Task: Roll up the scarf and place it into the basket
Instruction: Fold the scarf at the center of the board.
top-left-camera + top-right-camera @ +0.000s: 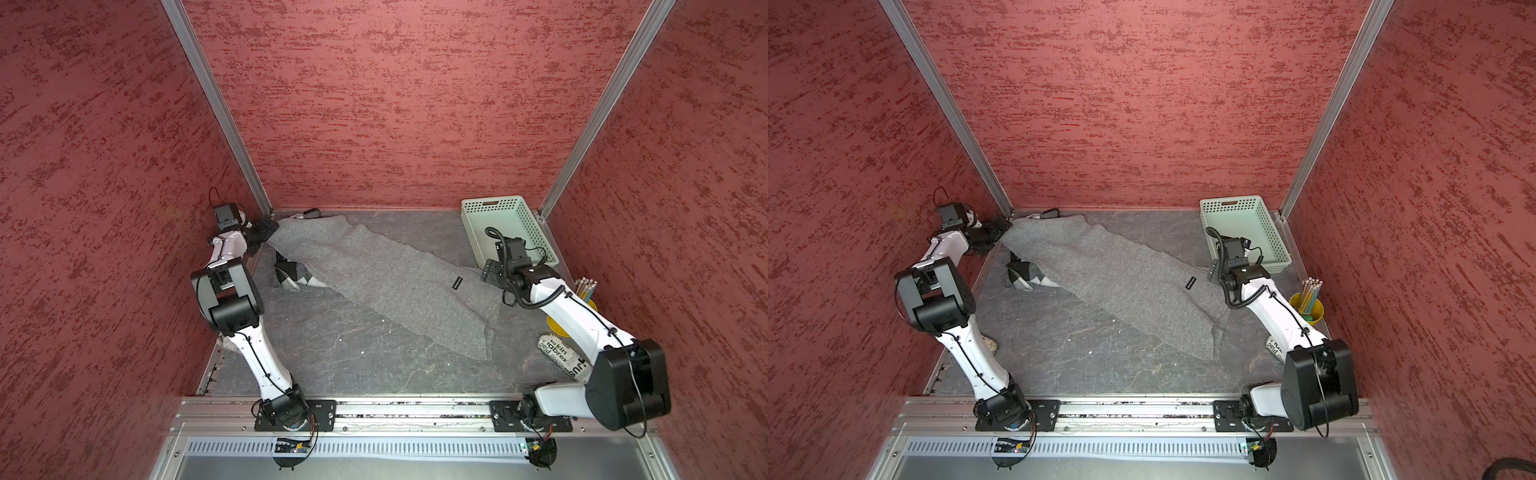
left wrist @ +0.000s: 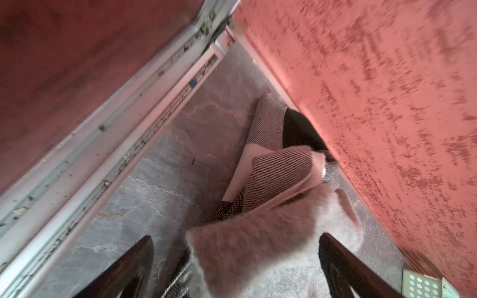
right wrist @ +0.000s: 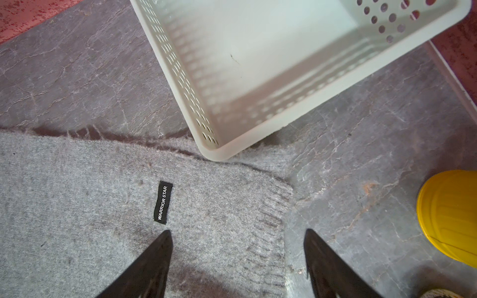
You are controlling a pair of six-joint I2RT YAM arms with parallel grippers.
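Next, my left gripper takes hold of the scarf by its fuzzy end (image 1: 283, 232) farthest from the basket (image 1: 468, 232). Then it will fold that end over toward the labelled end.
The grey scarf (image 1: 374, 270) (image 1: 1113, 270) lies flat and unrolled in both top views, running diagonally from the far left corner toward the near right. It bears a small black label (image 3: 163, 202). The mint-green basket (image 1: 468, 232) (image 1: 1207, 226) stands empty at the far right, its near corner (image 3: 214, 154) touching the scarf's edge. My left gripper (image 1: 268, 228) (image 2: 236, 236) is open at the far left corner, with the scarf's fuzzy end (image 2: 258, 245) between its fingers. My right gripper (image 1: 490, 272) (image 3: 238, 230) is open just above the scarf's ribbed right end (image 3: 271, 232), close to the basket's near corner.
A black, white and grey patterned cloth (image 1: 291, 276) (image 2: 271, 167) shows from under the scarf's left edge. A yellow cup of pencils (image 1: 1307, 309) (image 3: 451, 214) stands against the right wall, with a printed white can (image 1: 557, 351) nearer. Red walls close in on three sides.
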